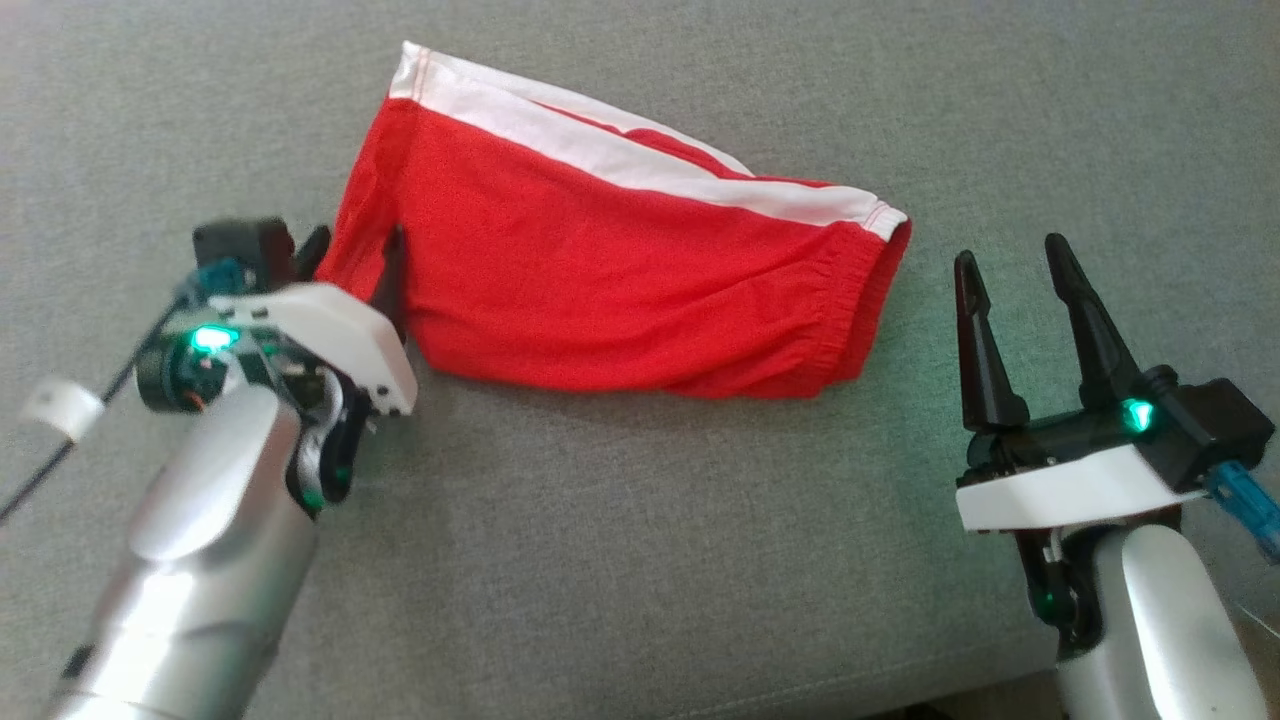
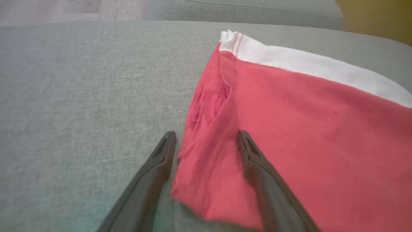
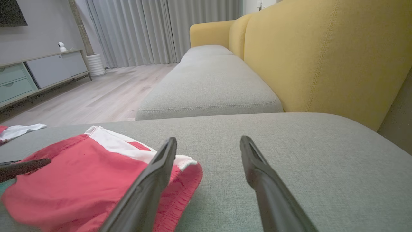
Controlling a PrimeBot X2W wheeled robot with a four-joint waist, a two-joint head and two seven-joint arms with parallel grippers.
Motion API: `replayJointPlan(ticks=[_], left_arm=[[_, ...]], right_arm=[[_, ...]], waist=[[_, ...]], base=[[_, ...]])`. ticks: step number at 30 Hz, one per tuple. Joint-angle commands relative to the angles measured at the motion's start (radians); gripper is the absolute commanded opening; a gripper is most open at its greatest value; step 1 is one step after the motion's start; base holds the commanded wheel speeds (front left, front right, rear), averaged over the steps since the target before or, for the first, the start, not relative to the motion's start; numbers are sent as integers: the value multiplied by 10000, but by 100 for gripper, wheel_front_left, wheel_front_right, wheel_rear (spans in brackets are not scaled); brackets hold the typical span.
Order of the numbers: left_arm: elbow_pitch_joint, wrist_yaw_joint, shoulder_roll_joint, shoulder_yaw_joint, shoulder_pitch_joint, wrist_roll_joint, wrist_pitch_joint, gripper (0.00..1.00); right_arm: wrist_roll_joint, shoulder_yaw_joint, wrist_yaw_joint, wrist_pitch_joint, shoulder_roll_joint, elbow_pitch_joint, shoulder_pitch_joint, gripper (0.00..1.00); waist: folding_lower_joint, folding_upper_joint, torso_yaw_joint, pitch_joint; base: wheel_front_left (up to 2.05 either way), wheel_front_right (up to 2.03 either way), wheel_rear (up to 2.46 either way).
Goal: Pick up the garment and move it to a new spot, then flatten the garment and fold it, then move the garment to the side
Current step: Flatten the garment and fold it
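Note:
The red shorts (image 1: pixel 600 282) should be folded into a compact bundle, so I will next grab the shorts by their elastic waistband (image 1: pixel 860 300) with my right gripper.
The garment (image 1: pixel 600 270) is a pair of red shorts with a white side stripe, lying folded in half on the grey sofa cushion (image 1: pixel 620 560). My left gripper (image 1: pixel 355 250) is open at its left end, the leg hem; one finger (image 2: pixel 257 167) lies on the red cloth (image 2: pixel 305 135) and the other rests on the cushion beside the hem. My right gripper (image 1: pixel 1010 265) is open, just right of the elastic waistband (image 1: pixel 860 300) and apart from it. In the right wrist view the garment (image 3: pixel 80 180) lies left of the right gripper (image 3: pixel 208 145).
The yellow sofa back (image 3: pixel 322 54) and a second grey cushion (image 3: pixel 209 87) lie beyond the garment. The wooden floor (image 3: pixel 96 93), a low cabinet (image 3: pixel 38 77) and curtains stand farther off. The cushion's front edge (image 1: pixel 950 695) runs near my right arm.

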Motion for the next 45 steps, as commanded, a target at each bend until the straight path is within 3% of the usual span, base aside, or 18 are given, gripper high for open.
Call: replayJointPlan(ticks=[1, 5, 7, 9, 20, 36, 37, 39, 40, 41, 45], left_arm=[[-260, -81, 354, 235, -417, -38, 199, 100], [-414, -501, 262, -32, -384, -263, 766, 100], [-503, -638, 223, -177, -343, -331, 1038, 45], [-584, -653, 278, -325, -339, -256, 1238, 0], [-1538, -133, 505, -502, -43, 67, 1269, 0], [-4056, 1314, 75, 51, 3561, -658, -232, 0], [-4055, 1345, 13, 41, 3641, -624, -393, 3], [-4007, 1360, -152, 42, 3751, -621, -702, 42], [-3977, 1348, -209, 34, 3769, -585, -874, 82], [-3951, 1352, -257, 47, 3772, -528, -1087, 100], [-3909, 1307, -279, 134, 3710, -258, -1913, 100]], right_arm=[[68, 210, -7, -20, -1, -344, 55, 100], [135, 224, -7, -61, -1, -326, 38, 100], [157, 204, -7, -84, -1, -296, 22, 100], [183, 192, -7, -106, -1, -277, -7, 100], [147, -134, -7, -147, -1, -162, 34, 100], [-304, -1011, -7, 716, -1, -89, 509, 100], [-304, -1010, -7, 780, -1, -93, 519, 100], [-316, -1005, -7, 898, -1, -90, 543, 100], [-319, -1018, -7, 940, -1, -82, 554, 100], [-322, -1024, -7, 988, -1, -68, 559, 100], [-377, -920, -7, 1401, -1, 83, 529, 100]], waist=[[0, -1, -56, 67], [0, -1, -102, 132], [0, -1, -104, 135], [0, -1, -101, 122], [0, -1, 329, -286], [0, -1, 1522, -1344], [0, -1, 1551, -1367], [0, -1, 1597, -1418], [0, -1, 1622, -1457], [0, -1, 1642, -1492], [0, -1, 1731, -1718]], base=[[0, 0, 0], [0, 0, 0], [0, 0, 0], [0, 0, 0], [0, 0, 0], [0, 0, 0], [0, 0, 0], [0, 0, 0], [0, 0, 0], [0, 0, 0], [0, 0, 0]])
